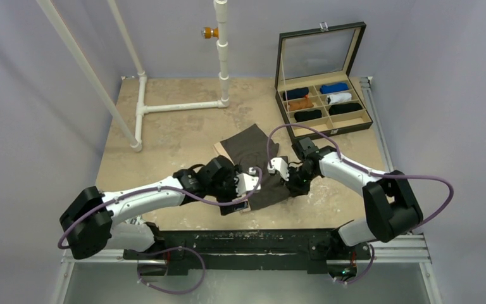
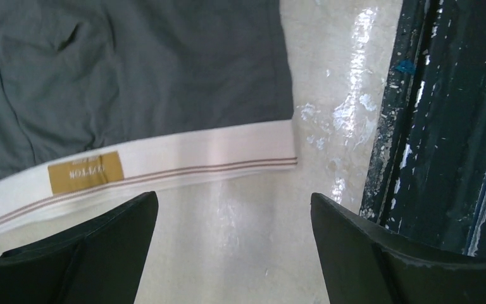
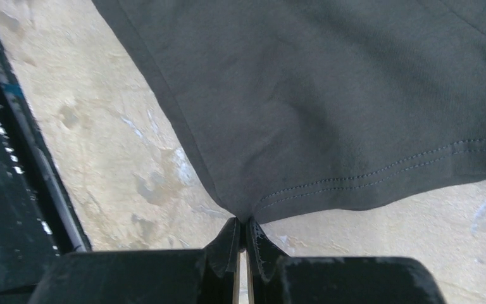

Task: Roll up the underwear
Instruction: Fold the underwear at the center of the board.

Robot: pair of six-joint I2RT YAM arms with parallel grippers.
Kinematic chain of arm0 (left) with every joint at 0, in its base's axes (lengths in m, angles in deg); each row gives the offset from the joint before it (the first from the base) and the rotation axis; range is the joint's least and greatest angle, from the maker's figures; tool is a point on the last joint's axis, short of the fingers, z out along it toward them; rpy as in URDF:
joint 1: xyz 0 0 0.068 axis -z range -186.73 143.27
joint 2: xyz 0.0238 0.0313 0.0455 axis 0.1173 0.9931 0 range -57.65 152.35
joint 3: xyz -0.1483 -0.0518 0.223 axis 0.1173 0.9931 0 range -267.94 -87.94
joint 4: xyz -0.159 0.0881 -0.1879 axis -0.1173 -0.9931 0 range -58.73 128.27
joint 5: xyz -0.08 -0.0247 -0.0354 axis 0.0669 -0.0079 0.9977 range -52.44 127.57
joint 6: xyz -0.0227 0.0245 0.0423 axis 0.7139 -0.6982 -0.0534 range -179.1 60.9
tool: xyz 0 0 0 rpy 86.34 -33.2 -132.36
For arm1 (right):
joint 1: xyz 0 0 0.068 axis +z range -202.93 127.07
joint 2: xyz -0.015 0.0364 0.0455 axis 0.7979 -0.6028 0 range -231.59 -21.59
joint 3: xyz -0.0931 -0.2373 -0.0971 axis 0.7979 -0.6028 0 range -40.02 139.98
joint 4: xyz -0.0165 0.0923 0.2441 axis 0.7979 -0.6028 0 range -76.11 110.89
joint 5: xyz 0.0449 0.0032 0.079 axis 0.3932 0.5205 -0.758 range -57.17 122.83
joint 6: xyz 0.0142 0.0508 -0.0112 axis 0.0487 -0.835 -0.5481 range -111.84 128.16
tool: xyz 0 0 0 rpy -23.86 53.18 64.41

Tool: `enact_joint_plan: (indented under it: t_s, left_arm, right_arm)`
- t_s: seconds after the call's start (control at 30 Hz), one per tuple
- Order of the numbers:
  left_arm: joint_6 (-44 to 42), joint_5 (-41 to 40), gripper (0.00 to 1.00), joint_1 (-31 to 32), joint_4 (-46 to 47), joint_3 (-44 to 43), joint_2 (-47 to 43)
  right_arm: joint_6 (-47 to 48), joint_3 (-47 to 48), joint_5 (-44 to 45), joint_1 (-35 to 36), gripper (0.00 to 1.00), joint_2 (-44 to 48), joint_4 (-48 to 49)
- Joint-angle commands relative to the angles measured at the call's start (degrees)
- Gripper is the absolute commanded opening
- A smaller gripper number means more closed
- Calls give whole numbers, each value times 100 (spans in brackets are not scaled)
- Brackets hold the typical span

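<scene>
The left gripper grabs the underwear (image 1: 253, 149) by the near corner of its pale waistband next. Both grippers then fold that side of the underwear over for rolling.
The underwear (image 1: 253, 149) lies spread flat in the middle of the table, dark grey with a pale waistband (image 2: 196, 155) that carries a tan label (image 2: 85, 171). My left gripper (image 2: 234, 218) is open just short of the waistband, over bare table, with nothing between its fingers; in the top view it (image 1: 243, 193) sits at the garment's near-left edge. My right gripper (image 3: 245, 225) is shut on the stitched hem corner of the underwear (image 3: 329, 95), at the garment's near-right edge (image 1: 289, 182).
An open black box (image 1: 356, 125) at the back right holds several rolled garments in compartments. A white pipe frame (image 1: 177, 106) stands at the back left. The black mounting rail (image 2: 443, 126) runs along the table's near edge, close to both grippers.
</scene>
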Motion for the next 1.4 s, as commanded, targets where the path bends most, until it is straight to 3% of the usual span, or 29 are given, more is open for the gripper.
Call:
enact_joint_plan:
  t_s: [0.0,0.27,0.77,1.03,1.2,1.37]
  left_arm:
    - [-162,-757,89,556,516,-159,266]
    - [-356,-1371,80,1201,695,-295,955]
    - [-624,-1547,59,1384,387,-510,1501]
    - [-511,-1225,30,1448,35,-717,1700]
    - [-326,-908,3,1523,-216,-811,1747]
    - [-292,-377,0,1531,-628,-1025,1594]
  right_arm:
    - [-282,407,-600,19,0,-161,-382]
    - [-398,488,-653,-14,0,-313,-486]
    - [-323,503,-537,-129,0,-332,-526]
    - [-300,476,-629,-148,0,-284,-583]
    - [-260,443,-651,-151,0,-262,-679]
    - [-88,524,-646,-155,0,-256,-1143]
